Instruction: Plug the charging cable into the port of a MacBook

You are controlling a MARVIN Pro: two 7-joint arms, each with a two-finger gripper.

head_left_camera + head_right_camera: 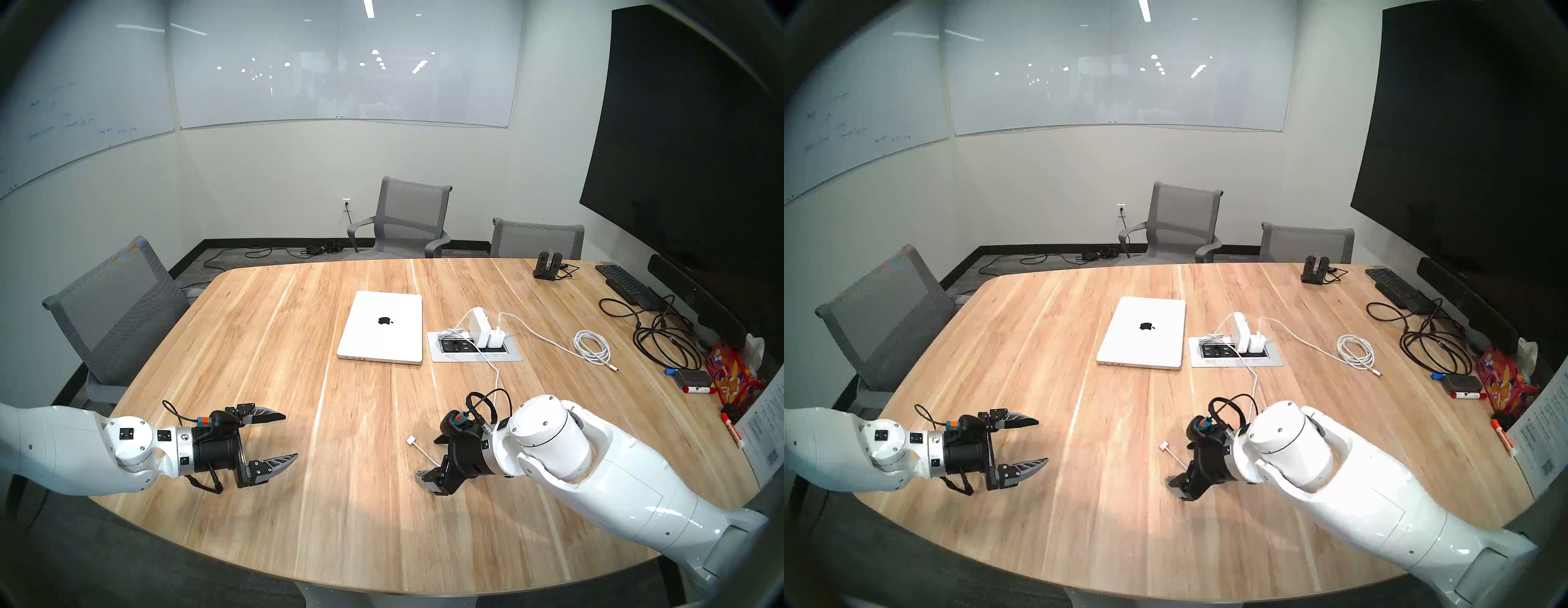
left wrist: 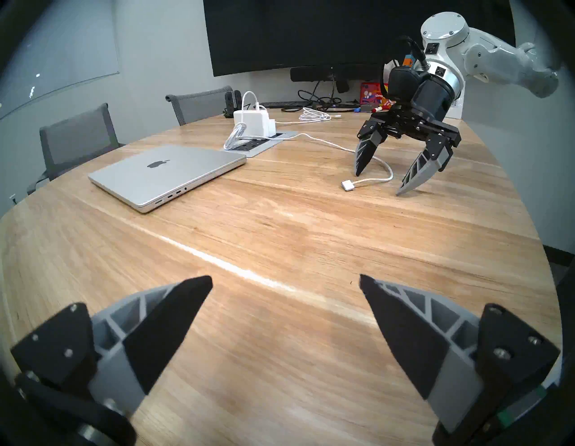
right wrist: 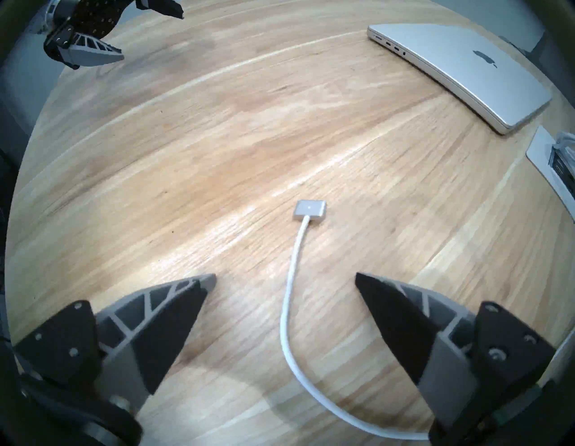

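Note:
The white charging cable curves slack. My right gripper needs to grab the cable's straight part close behind the silver connector (image 1: 410, 441) next, to plug the cable in.
The silver MacBook (image 1: 384, 329) lies shut on the wooden table (image 1: 254, 339), its ports (image 3: 389, 43) on the edge that faces me. The white charging cable (image 3: 287, 299) runs from the larger power brick (image 1: 478, 327) to a flat silver connector (image 1: 410, 441) lying on the wood. My right gripper (image 3: 285, 274) is open and tilted down, with the cable passing between its fingers, untouched. The connector (image 3: 310, 210) rests just beyond the fingertips. My left gripper (image 1: 291, 435) hovers open and empty over the table's near left.
A recessed socket plate (image 1: 441, 361) with two white adapters sits right of the laptop. Further right lie a coiled white cable (image 1: 592, 346), black cables (image 1: 662, 344), a keyboard (image 1: 621, 282), markers and a colourful box. Grey chairs ring the table.

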